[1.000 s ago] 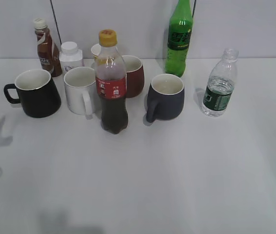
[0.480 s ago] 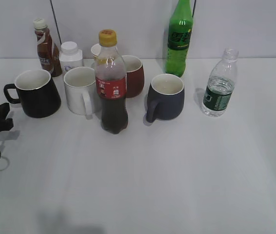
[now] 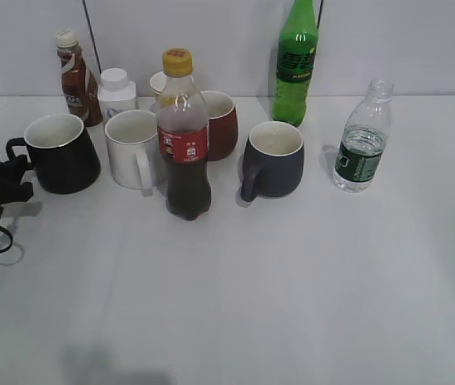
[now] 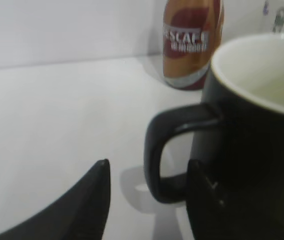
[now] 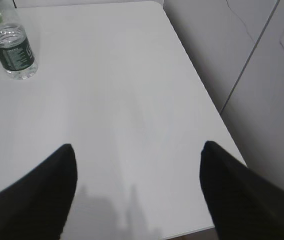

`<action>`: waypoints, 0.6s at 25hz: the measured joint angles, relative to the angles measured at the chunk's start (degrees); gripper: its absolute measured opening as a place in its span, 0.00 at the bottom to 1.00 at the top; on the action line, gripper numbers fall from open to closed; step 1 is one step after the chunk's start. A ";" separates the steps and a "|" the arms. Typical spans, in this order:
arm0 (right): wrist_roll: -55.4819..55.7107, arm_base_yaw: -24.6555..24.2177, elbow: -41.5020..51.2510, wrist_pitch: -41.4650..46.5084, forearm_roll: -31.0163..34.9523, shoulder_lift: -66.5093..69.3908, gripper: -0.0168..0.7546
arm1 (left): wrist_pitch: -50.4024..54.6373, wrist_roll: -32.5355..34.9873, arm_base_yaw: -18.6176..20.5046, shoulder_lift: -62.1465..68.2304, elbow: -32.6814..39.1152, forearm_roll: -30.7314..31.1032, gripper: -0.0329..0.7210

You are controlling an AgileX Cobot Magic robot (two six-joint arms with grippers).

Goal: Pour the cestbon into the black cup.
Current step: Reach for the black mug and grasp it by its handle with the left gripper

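My left gripper grabs the cup by its loop handle next, since the white mug and brown bottle crowd the black cup's body.
The black cup [image 3: 62, 154] stands at the left of the table, handle pointing left; it fills the right of the left wrist view [image 4: 252, 130]. My left gripper [image 3: 6, 178] is open right at the handle; in the left wrist view [image 4: 149, 172] its fingertips lie either side of the handle loop, not closed on it. The cestbon [image 3: 363, 140], clear with a dark green label and no cap, stands upright at the right, also in the right wrist view [image 5: 12, 50]. My right gripper [image 5: 136, 160] is open and empty over bare table, out of the exterior view.
A white mug [image 3: 133, 150], cola bottle [image 3: 184, 136], dark red mug [image 3: 219, 124] and grey-blue mug [image 3: 273, 160] stand mid-table. A brown coffee bottle [image 3: 75, 79], a white jar [image 3: 116, 92] and a tall green bottle [image 3: 296, 60] stand behind. The table's right edge [image 5: 202, 95] runs beside a wall.
My left gripper has moved right and down from the left edge to the black cup's handle. The bottles and mugs have not moved.
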 joint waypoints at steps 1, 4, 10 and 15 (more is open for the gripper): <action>0.00 0.00 0.00 0.00 0.00 0.00 0.78 | 0.06 0.00 0.00 0.70 -0.40 0.13 0.54; 0.00 0.00 0.00 0.00 0.00 0.00 0.78 | 0.17 0.00 0.00 1.93 -1.39 0.40 0.54; 0.00 0.00 0.00 0.00 0.00 0.00 0.78 | 0.11 0.00 0.00 1.99 -3.36 0.45 0.52; 0.00 0.00 0.00 -0.05 0.00 0.00 0.78 | 0.11 0.00 0.00 2.26 -4.82 1.10 0.51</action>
